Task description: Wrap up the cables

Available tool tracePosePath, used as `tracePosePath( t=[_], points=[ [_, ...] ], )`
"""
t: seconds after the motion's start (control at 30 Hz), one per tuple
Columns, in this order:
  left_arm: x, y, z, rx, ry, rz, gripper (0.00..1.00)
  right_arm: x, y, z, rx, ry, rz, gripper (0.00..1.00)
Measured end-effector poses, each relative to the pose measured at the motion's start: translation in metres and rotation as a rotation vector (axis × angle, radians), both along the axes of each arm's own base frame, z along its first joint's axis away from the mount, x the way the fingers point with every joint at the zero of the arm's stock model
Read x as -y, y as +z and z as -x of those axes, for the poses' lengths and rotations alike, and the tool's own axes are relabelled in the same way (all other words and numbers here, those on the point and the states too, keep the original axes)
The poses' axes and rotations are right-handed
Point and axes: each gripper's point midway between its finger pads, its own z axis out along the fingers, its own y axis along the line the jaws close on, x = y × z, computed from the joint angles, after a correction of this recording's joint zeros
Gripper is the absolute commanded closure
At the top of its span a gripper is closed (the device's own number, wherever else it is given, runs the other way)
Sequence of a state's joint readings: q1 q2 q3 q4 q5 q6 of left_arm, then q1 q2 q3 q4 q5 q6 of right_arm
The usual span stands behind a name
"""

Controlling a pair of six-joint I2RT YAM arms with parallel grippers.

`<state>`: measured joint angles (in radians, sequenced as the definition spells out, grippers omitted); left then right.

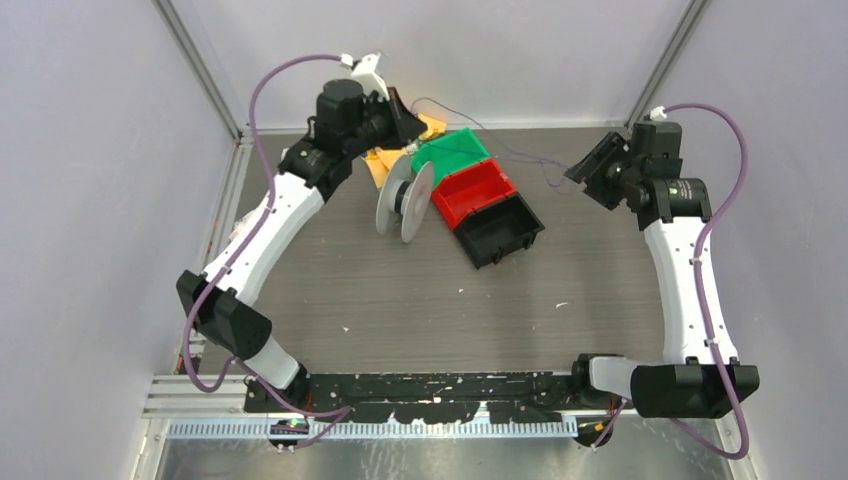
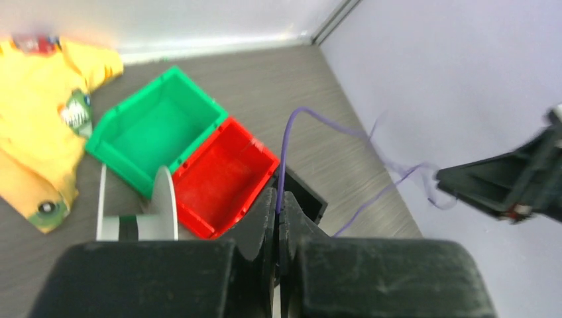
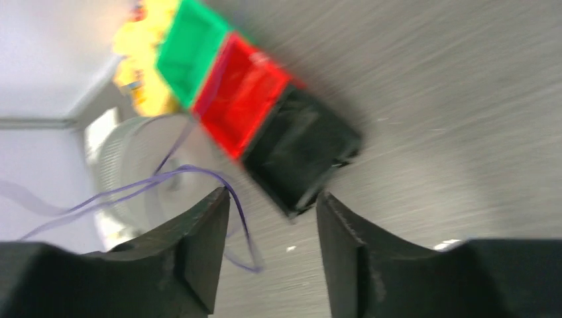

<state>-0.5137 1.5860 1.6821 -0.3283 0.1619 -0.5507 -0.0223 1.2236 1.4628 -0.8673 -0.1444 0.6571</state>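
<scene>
The spool's core should stay free for wraps, so my right gripper needs to grab the cable (image 1: 530, 157) next by its loose part near my left gripper.
The cable (image 2: 285, 156) is a thin purple wire. My left gripper (image 2: 279, 207) is shut on it, raised at the back of the table above the spool. In the top view the cable (image 1: 530, 157) runs from my left gripper (image 1: 410, 122) across the bins to my right gripper (image 1: 577, 172). My right gripper (image 3: 273, 205) is open. The cable (image 3: 240, 207) loops past its left finger (image 3: 205, 245), and nothing is gripped between the jaws. A grey spool (image 1: 405, 200) stands on the table beside the bins and shows in the left wrist view (image 2: 162, 202).
A green bin (image 1: 452, 155), a red bin (image 1: 480, 190) and a black bin (image 1: 502, 230) sit in a diagonal row at the back centre. A yellow cloth-like item (image 1: 385, 162) lies behind the spool. The walls are close at the back.
</scene>
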Motion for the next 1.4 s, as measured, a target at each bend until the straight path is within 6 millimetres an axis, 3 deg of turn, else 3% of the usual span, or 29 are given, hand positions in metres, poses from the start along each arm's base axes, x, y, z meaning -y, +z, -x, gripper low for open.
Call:
tracePosePath(
  t=[0.1,0.17,0.27,0.33,0.43,0.67,0.83,1.03,1.23,1.4],
  points=[
    [-0.003,0.045,0.005,0.087,-0.044,0.018,0.99,0.027,-0.025,0.003,-0.068,-0.089,0.098,0.28],
    [-0.001,0.071,0.013,0.14,-0.071,0.021,0.99,0.034,-0.036,0.006,-0.106,-0.112,0.125,0.22],
    [0.019,0.105,0.037,0.211,-0.154,0.033,1.0,0.032,-0.042,0.006,-0.113,-0.099,0.128,0.15],
    [0.035,0.115,0.054,0.227,-0.225,0.051,0.99,0.023,-0.04,0.005,-0.087,-0.065,0.12,0.1],
    [0.05,0.111,0.066,0.203,-0.295,0.059,0.99,-0.007,-0.027,0.005,0.001,0.039,0.099,0.05],
    [0.058,0.081,0.057,0.105,-0.33,0.032,0.99,-0.088,0.019,0.017,0.248,0.327,-0.001,0.0],
    [0.062,0.09,0.065,0.088,-0.364,0.073,0.99,-0.123,0.03,0.015,0.316,0.441,-0.047,0.0],
    [0.064,0.111,0.078,0.095,-0.406,0.131,0.99,-0.154,0.011,0.005,0.287,0.505,-0.034,0.0],
    [0.066,0.117,0.082,0.08,-0.423,0.158,0.99,-0.163,-0.02,-0.025,0.23,0.487,0.004,0.0],
    [0.068,0.118,0.081,0.075,-0.428,0.167,0.99,-0.168,-0.034,-0.036,0.21,0.475,0.021,0.02]
  ],
)
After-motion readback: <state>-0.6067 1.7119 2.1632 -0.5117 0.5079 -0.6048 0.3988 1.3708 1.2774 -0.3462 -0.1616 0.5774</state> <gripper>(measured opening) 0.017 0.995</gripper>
